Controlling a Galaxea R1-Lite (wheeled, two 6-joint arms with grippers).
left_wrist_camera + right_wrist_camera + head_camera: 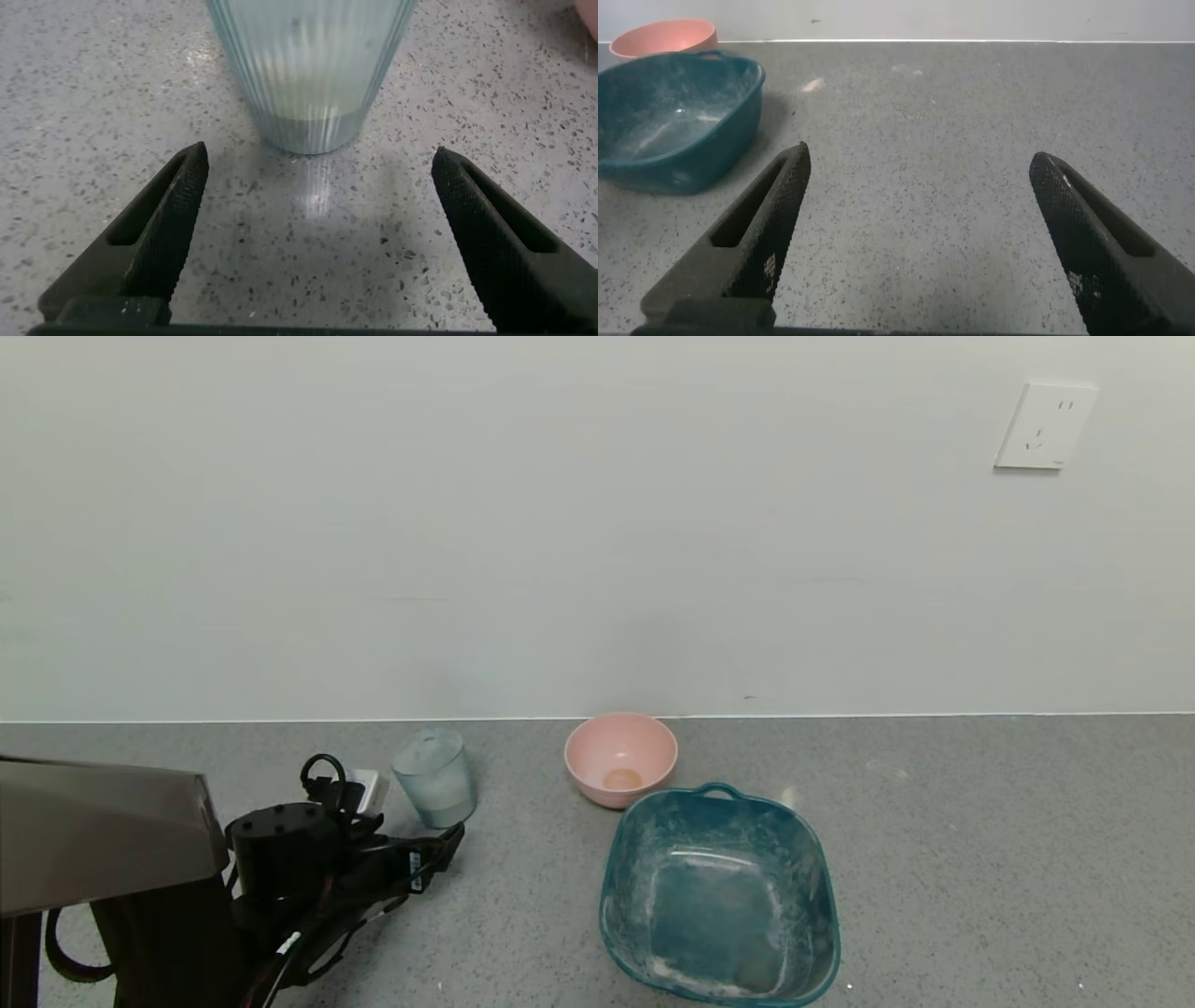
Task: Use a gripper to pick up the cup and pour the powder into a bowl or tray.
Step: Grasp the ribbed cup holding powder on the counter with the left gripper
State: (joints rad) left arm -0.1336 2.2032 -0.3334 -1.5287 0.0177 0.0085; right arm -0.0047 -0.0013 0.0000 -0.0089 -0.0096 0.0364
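Next, my left gripper needs to grab the cup's ribbed sides, to keep the open cup upright, since loose whitish powder [447, 803] [313, 96] sits in it.
The cup [435, 789], a clear ribbed glass hazy with white dust, stands upright on the grey counter with whitish powder [304, 112] in its lower part. My left gripper [420, 831] is open and empty just in front of the cup. In the left wrist view the cup [308, 65] stands just beyond the gripper [320, 154], centred between the two fingertips and not touching them. The pale pink bowl [621, 758] sits to the right of the cup, with a small tan patch at its bottom. My right gripper [918, 159] is open and empty over bare counter and does not show in the head view.
A teal squarish tub [719, 896] with white residue stands in front of the pink bowl, almost touching it. It also shows in the right wrist view [663, 112], with the pink bowl [668, 37] behind it. A white wall with a socket [1044, 427] closes off the back of the counter.
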